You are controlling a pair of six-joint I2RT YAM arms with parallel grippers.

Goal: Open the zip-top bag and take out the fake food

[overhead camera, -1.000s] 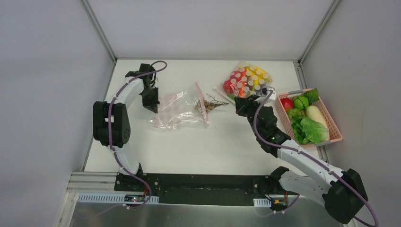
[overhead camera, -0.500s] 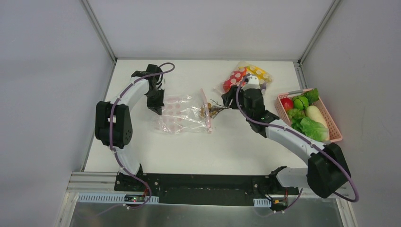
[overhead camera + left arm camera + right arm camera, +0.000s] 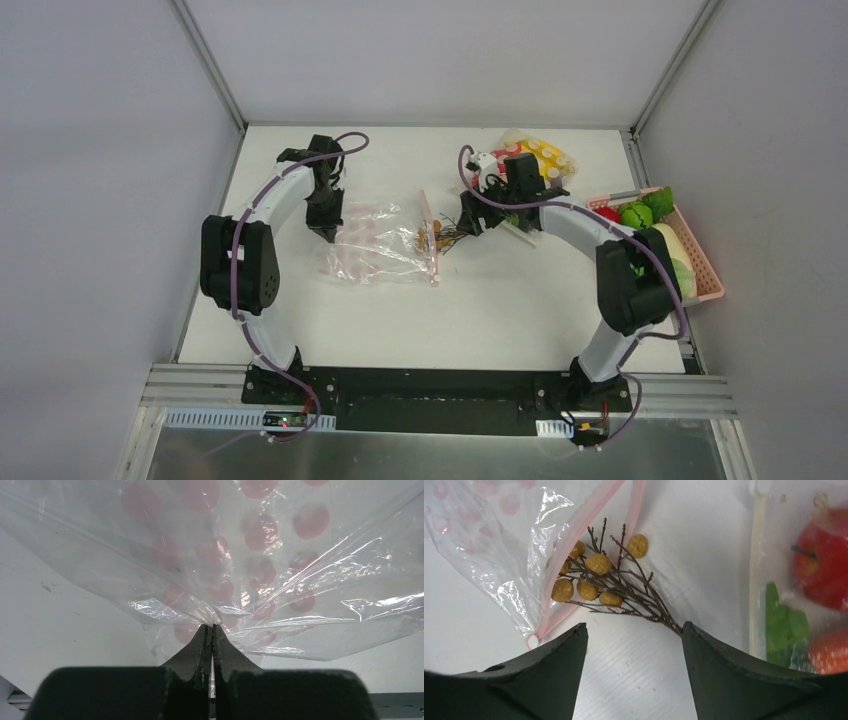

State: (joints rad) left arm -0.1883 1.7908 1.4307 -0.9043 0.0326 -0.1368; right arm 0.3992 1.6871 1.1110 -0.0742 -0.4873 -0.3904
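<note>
My right gripper grabs the brown twig bunch by its gathered stem end [image 3: 462, 233] [image 3: 667, 619] next, to pull the berries out of the bag's opening.
The clear zip-top bag [image 3: 372, 246] with pink dots lies on the table, its pink zip strip [image 3: 431, 243] open on the right. My left gripper [image 3: 326, 226] is shut on the film at the bag's left edge [image 3: 212, 626]. A brown twig bunch with tan berries [image 3: 600, 578] lies half out of the bag's mouth. My right gripper [image 3: 634, 626] stands open just short of the twig's stem end, with nothing between its fingers. Fake food sits in the pink basket [image 3: 706, 284]: a green round fruit [image 3: 636, 215], a white radish [image 3: 671, 240], lettuce.
A second clear bag with white dots [image 3: 540, 155], holding red, orange and yellow items, lies behind my right wrist and shows at the right of the right wrist view [image 3: 819, 575]. Enclosure walls stand along the far and side edges of the table.
My right gripper has swung left from just in front of the second bag to the first bag's mouth and has opened. The left gripper keeps its grip on the bag.
</note>
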